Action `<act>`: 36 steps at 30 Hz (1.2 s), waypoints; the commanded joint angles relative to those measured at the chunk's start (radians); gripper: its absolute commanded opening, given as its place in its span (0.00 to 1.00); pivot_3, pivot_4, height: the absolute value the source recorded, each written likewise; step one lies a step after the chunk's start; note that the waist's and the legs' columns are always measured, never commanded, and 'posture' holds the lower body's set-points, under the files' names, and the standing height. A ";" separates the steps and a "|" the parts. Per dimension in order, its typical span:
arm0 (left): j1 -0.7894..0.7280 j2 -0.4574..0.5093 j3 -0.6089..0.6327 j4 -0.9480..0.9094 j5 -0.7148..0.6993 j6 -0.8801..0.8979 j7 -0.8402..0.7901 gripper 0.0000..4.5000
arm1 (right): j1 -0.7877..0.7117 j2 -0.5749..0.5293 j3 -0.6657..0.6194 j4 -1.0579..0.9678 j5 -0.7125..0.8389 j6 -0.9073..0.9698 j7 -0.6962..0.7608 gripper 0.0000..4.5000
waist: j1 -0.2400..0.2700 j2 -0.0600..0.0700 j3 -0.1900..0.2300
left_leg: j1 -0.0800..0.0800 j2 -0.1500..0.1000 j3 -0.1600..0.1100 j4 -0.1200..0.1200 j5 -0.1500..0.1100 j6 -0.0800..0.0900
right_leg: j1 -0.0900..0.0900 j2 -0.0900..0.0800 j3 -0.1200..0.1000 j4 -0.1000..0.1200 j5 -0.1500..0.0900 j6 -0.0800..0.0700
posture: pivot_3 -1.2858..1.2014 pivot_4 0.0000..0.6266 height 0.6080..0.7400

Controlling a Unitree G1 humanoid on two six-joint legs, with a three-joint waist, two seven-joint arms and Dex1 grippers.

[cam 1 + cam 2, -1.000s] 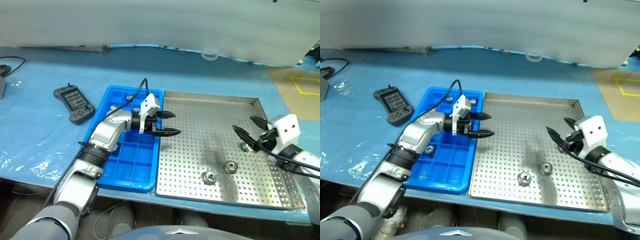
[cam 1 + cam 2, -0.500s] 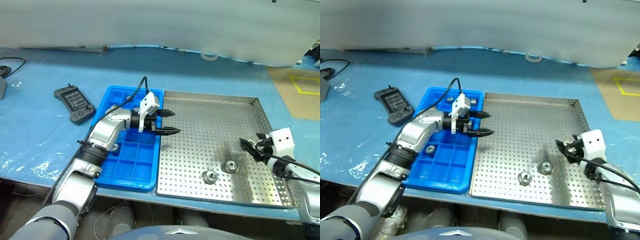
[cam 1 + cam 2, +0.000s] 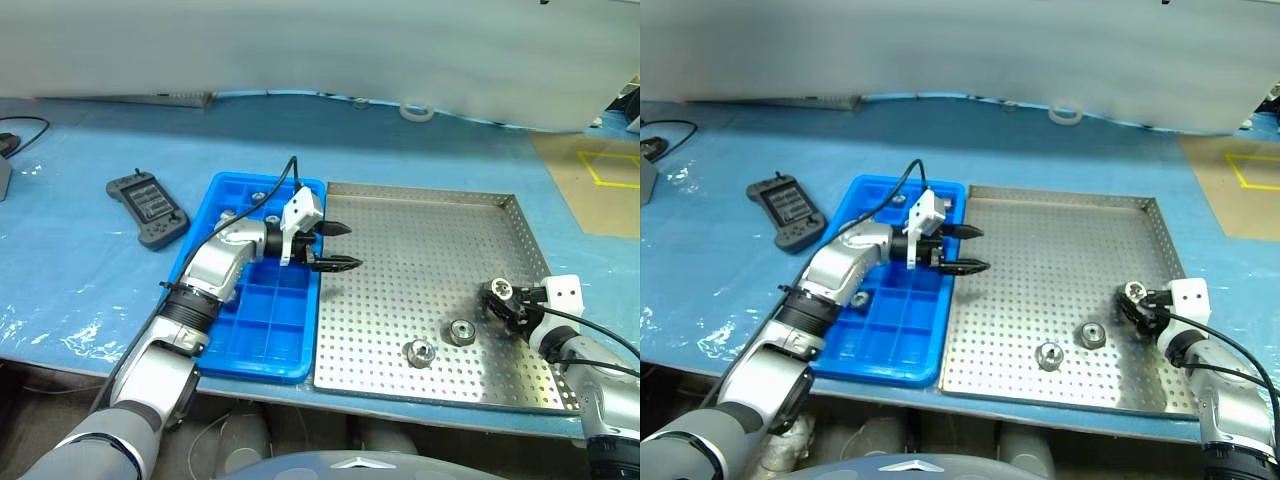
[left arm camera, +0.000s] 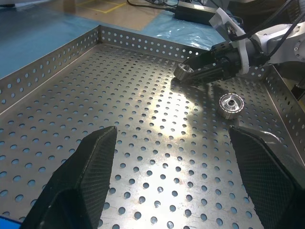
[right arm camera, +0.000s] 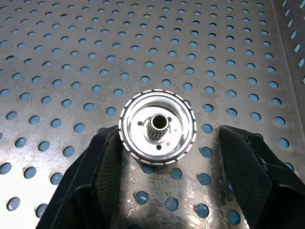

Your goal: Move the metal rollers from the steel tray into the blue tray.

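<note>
My right gripper's fingers reach down beside the roller's rim, so it is time to close now, which would catch the roller.
The steel tray lies right of the blue tray. Three metal rollers rest on the steel tray: one near the front, one beside it, and one further right. My right gripper is down at the tray surface, open, with that third roller between its fingers; there is a gap on one side. My left gripper hovers open and empty over the seam between the two trays. A roller lies in a compartment of the blue tray.
A dark grey controller lies left of the blue tray on the blue table cover. A tape roll sits at the back. The steel tray's raised rim runs around the rollers, close to the right gripper.
My right gripper has come down and toward the right front of the steel tray, now straddling a roller. The left gripper has stayed where it was.
</note>
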 commanded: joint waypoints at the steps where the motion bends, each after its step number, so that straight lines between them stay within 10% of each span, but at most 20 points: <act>1: -0.015 0.006 0.010 -0.016 0.000 -0.004 -0.007 0.88 | -0.014 0.008 -0.016 0.029 0.012 -0.042 0.005 0.65 | -0.001 0.000 0.000 | 0.000 0.000 0.000 0.000 0.000 0.000 | 0.000 0.000 0.000 0.000 0.000 0.000 | 0.42 0.24 1.00; 6: -0.003 0.042 0.021 -0.059 -0.029 0.028 -0.048 0.88 | -0.031 0.003 0.002 0.060 0.005 -0.076 0.026 0.36 | -0.005 0.000 0.000 | 0.000 0.000 0.000 0.001 0.000 0.000 | 0.000 0.000 0.000 0.000 0.001 -0.001 | 0.42 0.24 1.00; 22: 0.056 0.226 0.130 -0.168 -0.059 0.031 -0.060 0.88 | -0.204 -0.009 0.229 -0.372 0.164 0.146 0.201 0.35 | -0.015 0.001 0.000 | 0.000 0.003 0.000 0.000 0.000 0.000 | -0.003 0.000 -0.001 0.001 0.001 -0.002 | 0.49 0.24 1.00; 36: 0.379 0.378 0.339 -0.507 -0.133 0.180 0.133 0.88 | -0.569 0.125 0.539 -0.053 0.083 0.096 0.438 0.35 | 0.092 -0.001 0.001 | -0.003 0.001 0.000 -0.005 0.003 -0.006 | -0.006 0.000 -0.004 0.002 0.001 -0.003 | 0.63 0.24 1.00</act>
